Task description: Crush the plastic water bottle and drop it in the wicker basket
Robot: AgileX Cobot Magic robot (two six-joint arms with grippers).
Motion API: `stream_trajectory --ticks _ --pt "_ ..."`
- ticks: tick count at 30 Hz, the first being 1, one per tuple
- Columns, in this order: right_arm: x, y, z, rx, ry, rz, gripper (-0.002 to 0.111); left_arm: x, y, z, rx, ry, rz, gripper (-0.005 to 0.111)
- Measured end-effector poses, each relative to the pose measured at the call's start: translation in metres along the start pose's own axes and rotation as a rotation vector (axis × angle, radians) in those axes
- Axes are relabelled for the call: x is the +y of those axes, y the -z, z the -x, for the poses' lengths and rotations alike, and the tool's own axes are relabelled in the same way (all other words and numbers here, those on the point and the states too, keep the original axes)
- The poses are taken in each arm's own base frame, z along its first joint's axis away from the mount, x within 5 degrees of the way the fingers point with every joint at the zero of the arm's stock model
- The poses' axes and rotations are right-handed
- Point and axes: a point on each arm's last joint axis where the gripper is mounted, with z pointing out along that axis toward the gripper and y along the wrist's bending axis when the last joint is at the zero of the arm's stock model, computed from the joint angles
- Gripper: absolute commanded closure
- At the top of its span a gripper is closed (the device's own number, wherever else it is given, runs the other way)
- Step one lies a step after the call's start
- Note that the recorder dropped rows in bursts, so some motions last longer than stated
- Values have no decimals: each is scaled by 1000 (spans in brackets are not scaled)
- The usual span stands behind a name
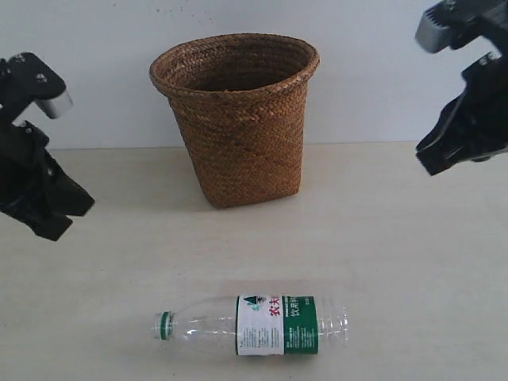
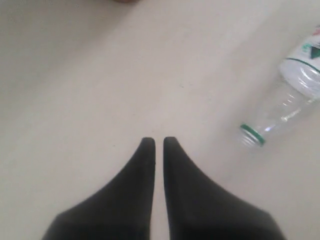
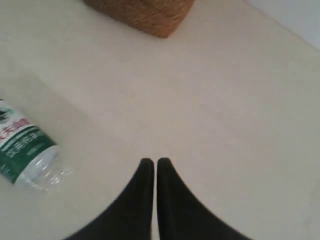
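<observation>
The bottle's labelled body (image 1: 276, 325) bulges wide and gets narrower toward the cap. The bottle will next be grabbed by its narrow neck (image 1: 171, 325) with the robot's left gripper.
The plastic water bottle (image 1: 254, 324) lies on its side near the table's front edge, open green-ringed neck pointing left, uncrushed. Its neck end shows in the left wrist view (image 2: 285, 107), its label and base in the right wrist view (image 3: 22, 150). The wicker basket (image 1: 236, 115) stands upright behind it at the back centre; its base corner shows as wicker basket (image 3: 145, 15). My left gripper (image 1: 59, 214) hangs at the far left, shut and empty, also seen as left gripper (image 2: 155, 142). My right gripper (image 1: 432, 159) hovers at the upper right, shut and empty, also right gripper (image 3: 152, 162).
The pale table (image 1: 397, 262) runs back to a white wall (image 1: 365, 71) behind the basket. Nothing else stands on it in these views.
</observation>
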Motion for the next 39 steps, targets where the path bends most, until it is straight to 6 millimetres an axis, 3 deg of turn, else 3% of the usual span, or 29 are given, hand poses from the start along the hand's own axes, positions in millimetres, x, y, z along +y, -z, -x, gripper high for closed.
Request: stream_trajectory --ticks 6,13,14,18,21,30,39 --pt "21 -32 7 88 64 203 108 -8 -28 -2 21 -139 -188 99" --pt "34 -55 8 130 91 290 108 -16 -48 -6 2 -314 -357 50" --pt "36 -59 8 135 83 303 108 -17 -53 -8 3 -353 -379 47" --pt "36 -67 7 150 77 322 108 -23 -73 -24 -6 -526 -463 48" --pt "36 -73 5 163 72 333 108 -27 -81 -26 -69 -564 -481 48" --pt "39 -95 1 197 29 387 108 -39 -119 -25 -25 -617 -426 48" --pt "39 -108 -3 227 19 402 108 -39 -140 -36 38 -609 -437 48"
